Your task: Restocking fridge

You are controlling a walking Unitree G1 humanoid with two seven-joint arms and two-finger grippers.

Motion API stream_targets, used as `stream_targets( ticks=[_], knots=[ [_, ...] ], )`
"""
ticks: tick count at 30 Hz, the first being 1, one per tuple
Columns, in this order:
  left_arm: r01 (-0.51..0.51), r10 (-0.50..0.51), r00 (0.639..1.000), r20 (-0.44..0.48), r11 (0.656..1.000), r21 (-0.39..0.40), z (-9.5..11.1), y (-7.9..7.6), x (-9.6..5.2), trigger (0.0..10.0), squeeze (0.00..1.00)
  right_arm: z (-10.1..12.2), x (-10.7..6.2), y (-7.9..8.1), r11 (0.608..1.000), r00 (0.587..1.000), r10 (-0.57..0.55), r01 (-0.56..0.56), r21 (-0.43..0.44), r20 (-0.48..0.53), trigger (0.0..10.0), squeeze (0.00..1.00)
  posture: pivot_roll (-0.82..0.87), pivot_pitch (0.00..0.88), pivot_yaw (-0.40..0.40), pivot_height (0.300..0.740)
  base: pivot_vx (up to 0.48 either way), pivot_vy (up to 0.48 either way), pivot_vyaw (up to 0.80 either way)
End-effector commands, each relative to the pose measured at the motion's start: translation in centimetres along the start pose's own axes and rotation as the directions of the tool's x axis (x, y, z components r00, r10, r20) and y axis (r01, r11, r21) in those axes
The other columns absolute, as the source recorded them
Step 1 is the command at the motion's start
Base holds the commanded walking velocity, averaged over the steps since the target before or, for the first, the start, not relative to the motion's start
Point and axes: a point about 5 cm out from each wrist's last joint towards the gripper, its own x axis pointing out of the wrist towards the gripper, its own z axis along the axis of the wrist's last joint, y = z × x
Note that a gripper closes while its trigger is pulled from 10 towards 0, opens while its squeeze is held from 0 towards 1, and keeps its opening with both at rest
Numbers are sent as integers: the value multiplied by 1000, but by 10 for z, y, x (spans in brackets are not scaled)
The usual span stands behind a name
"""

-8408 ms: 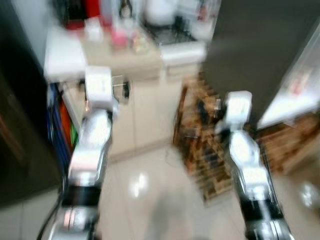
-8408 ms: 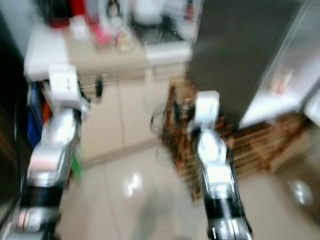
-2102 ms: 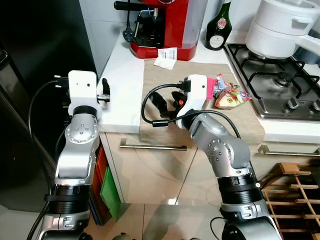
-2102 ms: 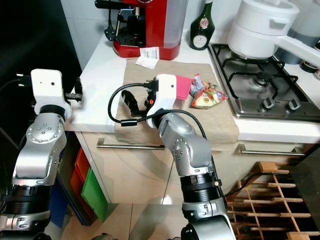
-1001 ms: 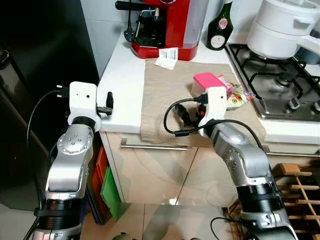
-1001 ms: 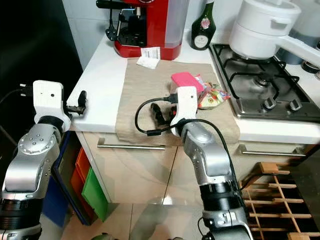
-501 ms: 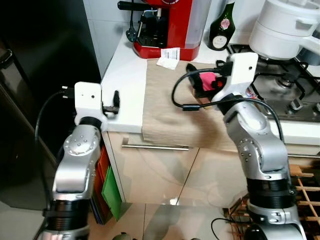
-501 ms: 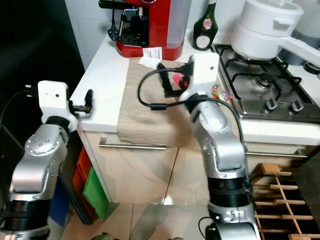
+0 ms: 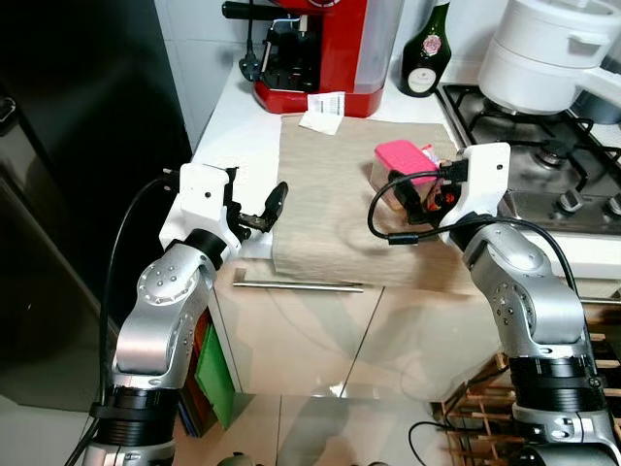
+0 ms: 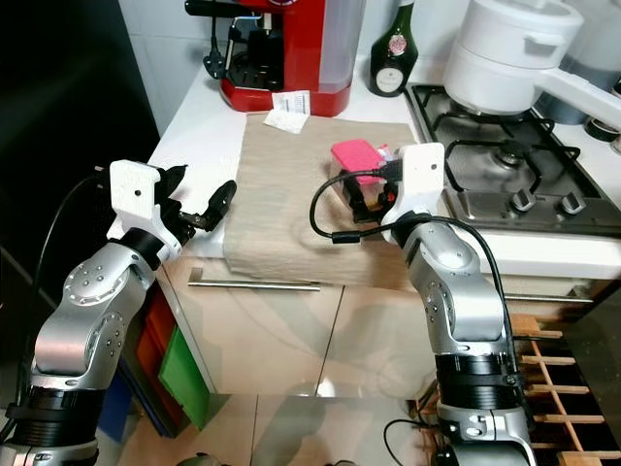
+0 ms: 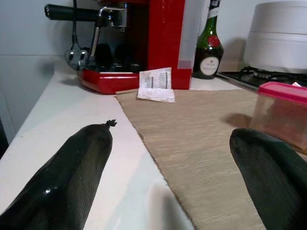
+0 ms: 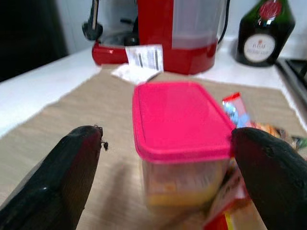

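Note:
Next, my right gripper picks up the container by its flat facing sides below the pink lid [image 9: 406, 158], which sticks out past the container's clear sides.
A clear container with a pink lid [image 9: 406, 158] stands on the beige mat [image 9: 325, 199] on the counter, with snack packets [image 12: 234, 114] lying against its right side. My right gripper [image 9: 420, 196] is low over the mat just in front of the container, open. In the right wrist view the container [image 12: 180, 120] stands between and just beyond the two black fingers [image 12: 72, 182]. My left gripper [image 9: 256, 199] hovers open over the white counter edge at the mat's left border, pointing across the mat. Its wrist view has the container [image 11: 283, 112] far off to one side.
A red coffee machine [image 9: 320, 44], a green bottle [image 9: 425, 53] and a paper slip [image 9: 323, 109] stand at the back of the counter. A white pot [image 9: 553, 53] sits on the gas hob [image 9: 568, 175]. A dark fridge [image 9: 78, 146] stands left. A wooden rack [image 10: 553, 388] is at the lower right.
My right gripper has come to just in front of the pink-lidded container. My left gripper has swung right, from beside the counter to over its edge.

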Motion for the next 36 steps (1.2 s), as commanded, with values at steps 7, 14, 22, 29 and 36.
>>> stream_targets(
  ticks=[7,14,22,29,36],
  knots=[
    [23,-23,999,-23,1000,-18,-9,-9,-2,10000,0,-9,6,-8,999,997,44,-43,9,-64,10000,0,90,0,-36,740,0,0,0],
    [-1,0,1000,-31,999,-37,-12,-8,-4,10000,0,-11,13,-17,999,996,43,-42,13,-80,10000,0,93,0,-45,740,0,0,0],
    [-9,7,999,-47,999,-34,-14,-8,-4,10000,0,-12,19,-9,995,992,90,-87,41,-85,10000,0,97,0,-51,740,0,0,0],
    [-17,16,999,-52,1000,-23,-16,-7,-7,10000,0,-2,12,15,985,986,164,-161,55,-36,10000,0,106,0,-59,740,0,0,0],
    [-16,15,998,-58,1000,-20,-16,-8,-8,10000,0,-1,7,17,983,985,171,-168,67,-33,10000,0,102,0,-56,740,0,0,0]
  ],
)
